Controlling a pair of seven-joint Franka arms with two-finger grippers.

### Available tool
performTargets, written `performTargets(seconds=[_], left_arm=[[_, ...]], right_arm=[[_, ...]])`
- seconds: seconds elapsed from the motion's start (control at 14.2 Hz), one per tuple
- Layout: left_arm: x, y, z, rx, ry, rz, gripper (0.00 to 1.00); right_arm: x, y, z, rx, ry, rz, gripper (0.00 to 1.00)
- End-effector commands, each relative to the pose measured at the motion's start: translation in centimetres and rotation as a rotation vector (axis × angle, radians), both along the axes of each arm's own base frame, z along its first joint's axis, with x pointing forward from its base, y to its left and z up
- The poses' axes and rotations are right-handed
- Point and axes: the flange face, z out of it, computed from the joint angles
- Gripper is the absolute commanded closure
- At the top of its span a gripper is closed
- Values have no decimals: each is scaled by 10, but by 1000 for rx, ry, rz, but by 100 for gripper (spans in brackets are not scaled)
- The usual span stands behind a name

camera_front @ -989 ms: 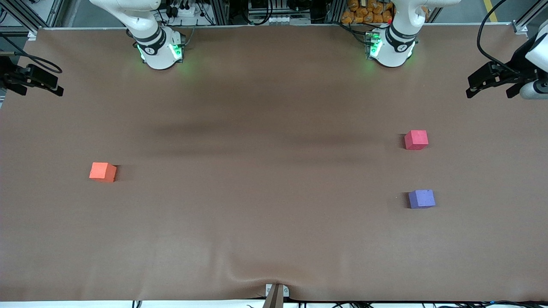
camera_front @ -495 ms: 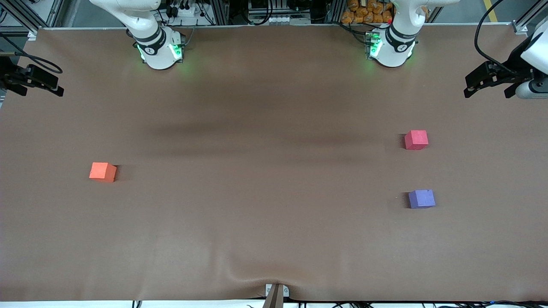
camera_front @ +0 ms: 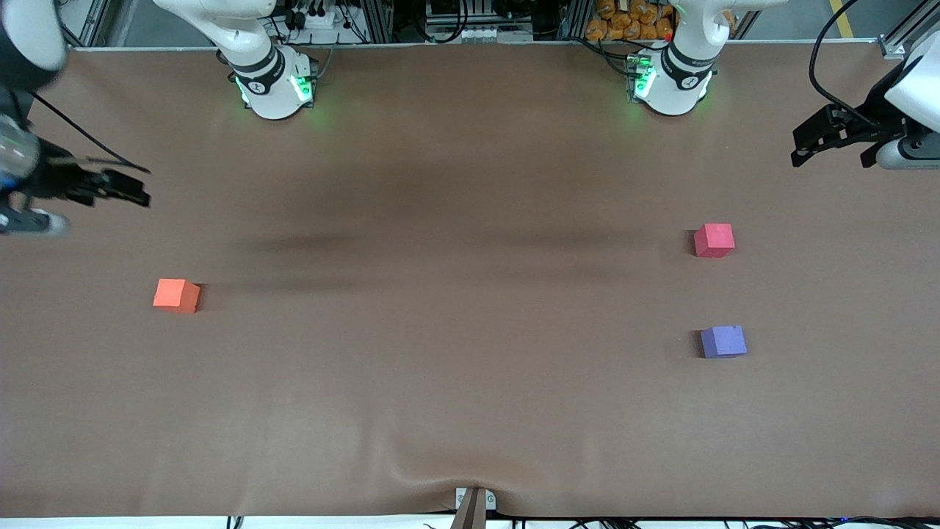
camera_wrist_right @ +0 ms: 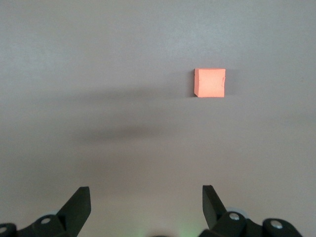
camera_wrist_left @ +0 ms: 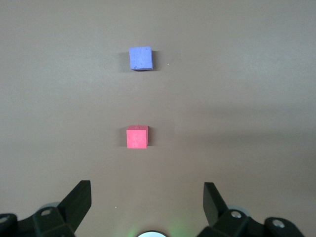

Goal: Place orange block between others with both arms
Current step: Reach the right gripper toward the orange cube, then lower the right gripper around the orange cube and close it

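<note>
The orange block goes between the pink and purple cubes; my right gripper will next grab it by two opposite sides.
The orange block sits alone on the brown table toward the right arm's end. The pinkish-red cube and the purple cube stand apart toward the left arm's end, the purple one nearer the front camera. My right gripper hangs open and empty above the table at its own end, short of the orange block. My left gripper hangs open and empty over the table's edge at its end.
The brown table cover has a wrinkle by a small bracket at the front edge. Both arm bases glow green along the back edge. Cables and clutter lie past the table's back.
The right gripper has come down lower over the table. The left gripper has crept slightly inward. All three cubes stay put.
</note>
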Motion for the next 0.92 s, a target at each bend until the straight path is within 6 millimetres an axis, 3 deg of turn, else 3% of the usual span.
performTargets(seconds=[0.0, 0.14, 0.42, 0.57, 0.78, 0.85], left_arm=[[3, 0, 5, 8, -29, -17, 0], [10, -1, 1, 6, -38, -20, 0], [11, 3, 1, 7, -47, -14, 0], [11, 6, 2, 6, -50, -10, 0], [9, 8, 7, 4, -59, -5, 0], [9, 8, 6, 4, -58, -5, 0]], right_arm=[[9, 1, -52, 2, 3, 9, 0], [28, -3, -93, 0, 6, 7, 0], [55, -34, -173, -67, -23, 36, 0], [58, -51, -194, -55, -29, 81, 0], [49, -103, -232, -37, -32, 105, 0], [44, -109, -241, -39, -58, 117, 0]])
